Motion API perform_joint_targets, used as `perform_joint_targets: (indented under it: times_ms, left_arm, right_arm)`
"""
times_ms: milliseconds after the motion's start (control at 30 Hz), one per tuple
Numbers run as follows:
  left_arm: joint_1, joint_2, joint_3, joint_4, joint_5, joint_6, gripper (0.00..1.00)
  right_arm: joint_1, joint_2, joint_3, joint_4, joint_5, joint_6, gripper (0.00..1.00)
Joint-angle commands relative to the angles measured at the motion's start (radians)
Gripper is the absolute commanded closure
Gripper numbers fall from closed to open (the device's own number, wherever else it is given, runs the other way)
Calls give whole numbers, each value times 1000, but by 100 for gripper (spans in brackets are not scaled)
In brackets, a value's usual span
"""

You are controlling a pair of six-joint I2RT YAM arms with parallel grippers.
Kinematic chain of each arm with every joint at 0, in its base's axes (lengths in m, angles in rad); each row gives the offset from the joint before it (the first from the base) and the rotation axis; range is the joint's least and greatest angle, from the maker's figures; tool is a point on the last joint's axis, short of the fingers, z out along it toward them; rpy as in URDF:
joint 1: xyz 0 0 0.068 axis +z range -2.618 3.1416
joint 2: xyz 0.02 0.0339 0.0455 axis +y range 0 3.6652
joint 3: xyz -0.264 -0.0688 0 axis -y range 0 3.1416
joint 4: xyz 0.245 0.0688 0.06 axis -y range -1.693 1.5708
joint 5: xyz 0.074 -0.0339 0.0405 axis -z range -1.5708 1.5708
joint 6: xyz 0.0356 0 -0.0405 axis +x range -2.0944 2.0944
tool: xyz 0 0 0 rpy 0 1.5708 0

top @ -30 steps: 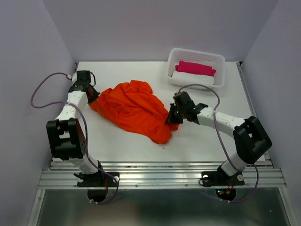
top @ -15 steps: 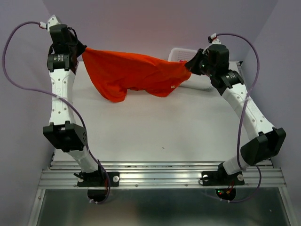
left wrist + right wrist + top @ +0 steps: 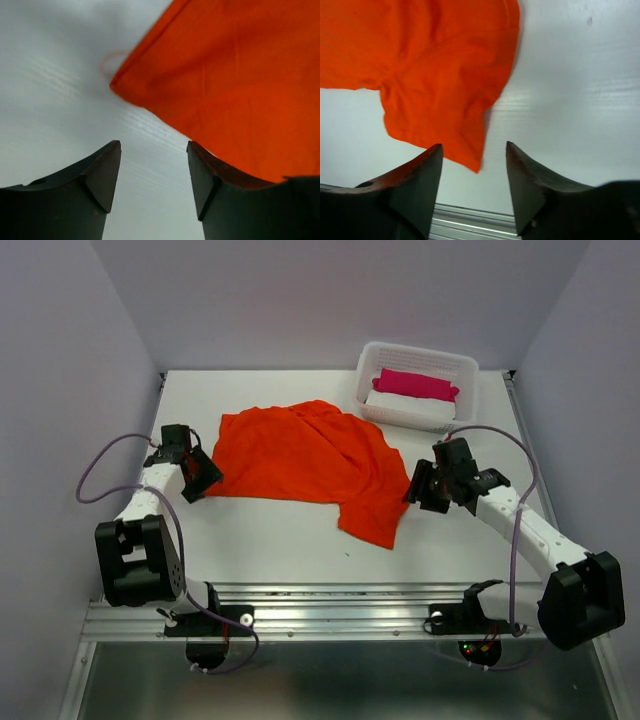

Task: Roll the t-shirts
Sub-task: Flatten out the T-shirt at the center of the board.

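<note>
The orange-red t-shirt [image 3: 300, 452] needs to be stretched flat for rolling, so my left gripper will next grip its corner, opposite its front flap.
One orange-red t-shirt [image 3: 300, 452] lies spread out, slightly rumpled, on the white table, with a flap hanging toward the front at its right side. My left gripper [image 3: 203, 474] rests low at the shirt's left edge, open and empty. In the left wrist view the shirt's corner [image 3: 235, 75] lies just ahead of the open left gripper [image 3: 154, 150]. My right gripper [image 3: 415, 486] sits beside the shirt's right edge, also open and empty. The right wrist view has the front flap [image 3: 430, 65] ahead and left of the right gripper [image 3: 474, 150].
A white basket [image 3: 400, 418] stands at the back right, holding a magenta-pink cloth bundle [image 3: 415, 383] on a white bundle [image 3: 392, 403]. A metal rail [image 3: 470, 220] runs along the table's front edge. Walls enclose the left, right and back sides.
Both arms lifted the shirt high and stretched it between them, then brought it down. Both grippers have opened and let go; the shirt now lies spread on the table.
</note>
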Motion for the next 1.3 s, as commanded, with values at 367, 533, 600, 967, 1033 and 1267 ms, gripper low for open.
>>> perform_joint_targets:
  times_ms: [367,533,600,967,1033,1267]
  left_arm:
    - [-2,-2,1,-46,-207,-72,36]
    - [-2,79,-17,-12,-186,-100,31]
    - [-2,93,-37,34,-163,-109,30]
    - [-5,234,-42,158,-151,-143,34]
    - [-8,270,-31,164,-152,-147,37]
    - [-10,323,-4,181,-128,-157,88]
  right_arm:
    - [-1,47,22,-44,37,87,29]
    - [-1,45,-6,-14,-6,111,28]
    - [-1,47,-19,-4,-7,115,28]
    - [-1,18,-78,46,-53,187,23]
    - [-1,-7,-110,65,-67,226,20]
    - [-1,-97,-249,153,-96,423,15]
